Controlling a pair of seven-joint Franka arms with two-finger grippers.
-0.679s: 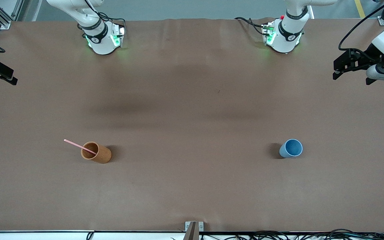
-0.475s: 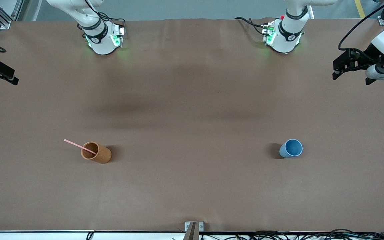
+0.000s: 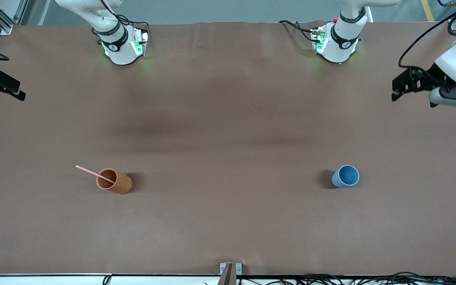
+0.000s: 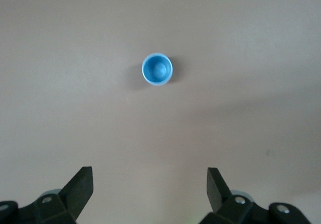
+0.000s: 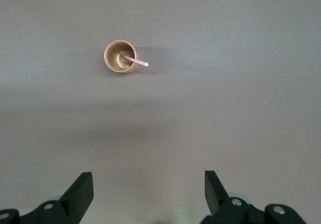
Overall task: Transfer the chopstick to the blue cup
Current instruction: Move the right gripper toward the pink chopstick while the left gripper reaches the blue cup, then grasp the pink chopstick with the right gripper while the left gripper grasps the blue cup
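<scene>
My left gripper grabs the blue cup by its rim next. Then the blue cup's opening (image 3: 348, 175) is free to receive the chopstick.
The pale-pink chopstick (image 3: 89, 172) leans in the orange-brown cup (image 3: 114, 181) toward the right arm's end of the table; both also show in the right wrist view, chopstick (image 5: 135, 60) in cup (image 5: 120, 57). The blue cup (image 3: 346, 176) stands upright and empty toward the left arm's end; it shows in the left wrist view (image 4: 157, 69). My left gripper (image 3: 400, 88) is open, high over the table's edge at its own end. My right gripper (image 3: 12, 93) is open, high over the other end. In the wrist views both grippers, left (image 4: 149, 189) and right (image 5: 148, 190), are empty.
The two arm bases (image 3: 121, 43) (image 3: 335, 41) stand at the table's edge farthest from the front camera. A small metal bracket (image 3: 230, 271) sits at the table's nearest edge. Cables run along that edge.
Both grippers have shifted slightly inward over the table from their ends. The cups and chopstick have not moved.
</scene>
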